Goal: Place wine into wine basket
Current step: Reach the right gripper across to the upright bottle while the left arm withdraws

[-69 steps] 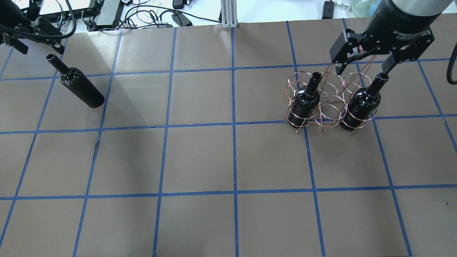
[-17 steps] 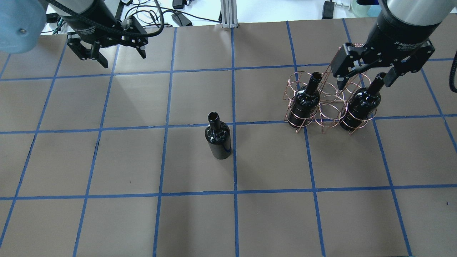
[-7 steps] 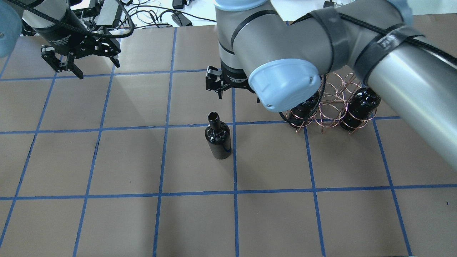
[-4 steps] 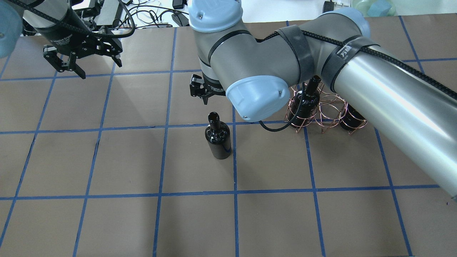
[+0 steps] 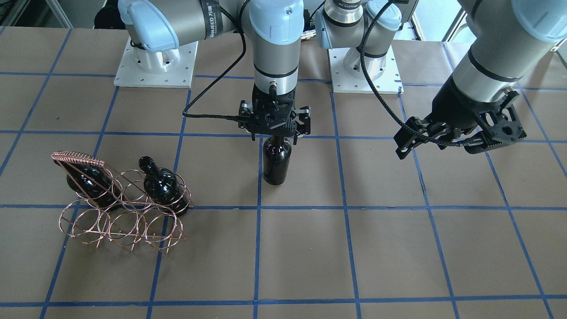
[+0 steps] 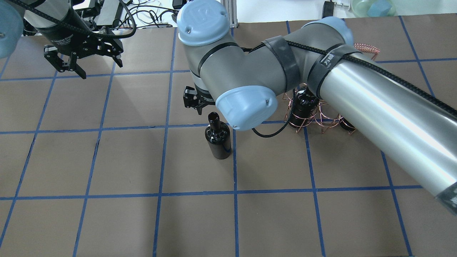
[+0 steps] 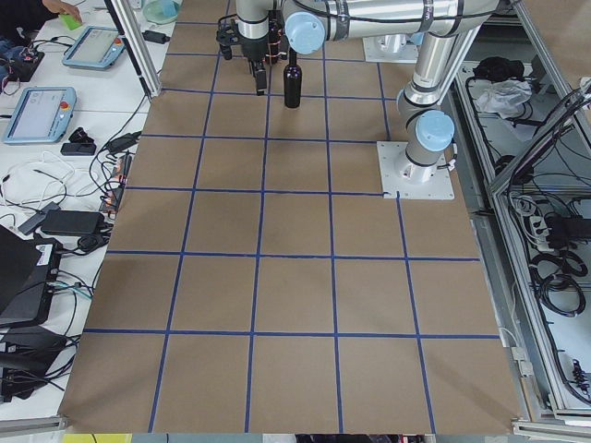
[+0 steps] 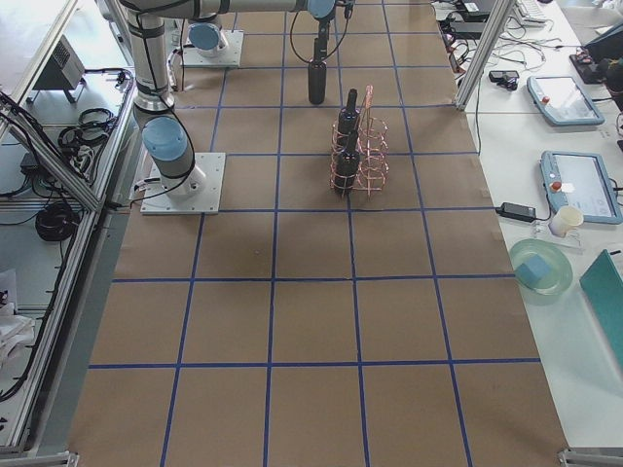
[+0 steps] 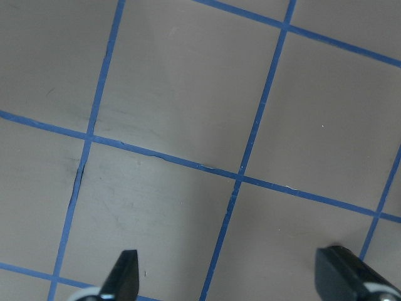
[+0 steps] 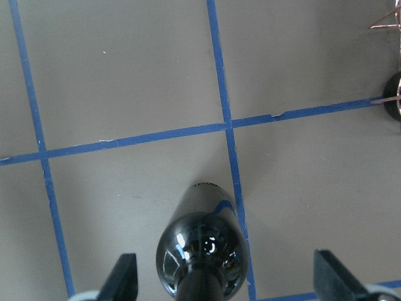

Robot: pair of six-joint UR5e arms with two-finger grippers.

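Observation:
The robot's right gripper should place the wine into the wine basket (image 5: 119, 217), so next it should grab the wine bottle by its neck (image 5: 277, 141).
One wine bottle (image 5: 277, 161) stands upright mid-table, also in the overhead view (image 6: 218, 139) and the right wrist view (image 10: 203, 251). My right gripper (image 5: 275, 136) hangs open right over its neck, a finger on each side; its fingers (image 10: 122, 279) show beside the neck. In the overhead view it (image 6: 192, 100) is mostly hidden by its own arm. The copper wire wine basket (image 5: 119, 217) stands apart and holds two more bottles (image 5: 161, 186); my right arm covers part of it (image 6: 321, 116). My left gripper (image 6: 102, 70) is open and empty, well away (image 5: 452, 144).
The two robot bases (image 5: 155, 66) stand behind the bottle. Cables and power bricks (image 6: 153, 14) lie along the table's far edge. Tablets (image 8: 569, 185) and a green dish (image 8: 540, 268) sit on the side bench. The basket's coil-wrapped handle (image 5: 77, 157) sticks up.
The third bottle went from the table's far left to mid-table, and my left arm drew back. My right arm swung from the basket and has come over the bottle's neck.

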